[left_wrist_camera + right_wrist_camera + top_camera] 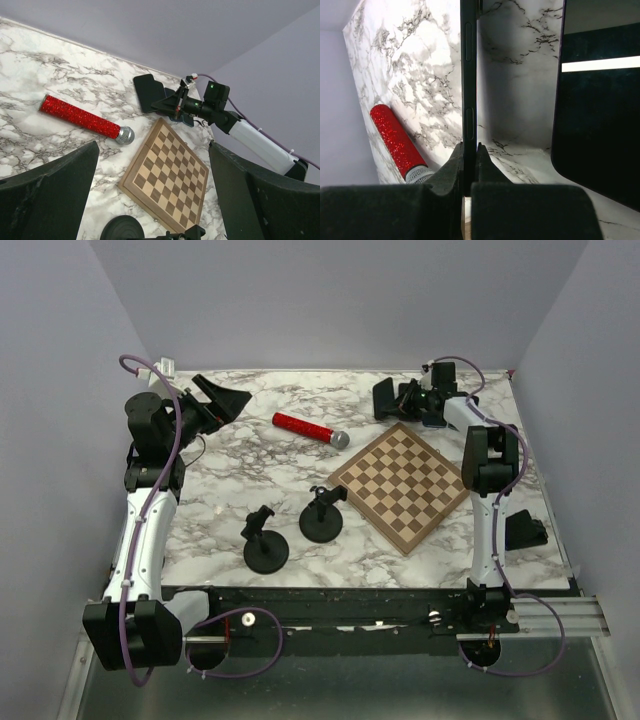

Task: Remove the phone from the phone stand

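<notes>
The phone (384, 398) is on its edge over empty marble and would end up on the tabletop, so my right gripper should open.
The black phone (468, 75) shows edge-on in the right wrist view, its side buttons visible. My right gripper (469, 147) is shut on its thin edge. In the top view the gripper (400, 400) holds the phone (384, 398) at the far right of the marble table, well away from the stands. The phone (149, 92) also shows in the left wrist view. Two black round-based phone stands (266, 540) (323, 515) stand bare at the front middle. My left gripper (215, 400) is open and empty at the far left, its jaws wide apart (150, 200).
A red glitter microphone (308, 428) lies at the back middle. A wooden chessboard (405, 485) lies right of centre. A small black object (525, 530) sits by the right edge. A glossy dark shape (600, 110) fills the right of the right wrist view.
</notes>
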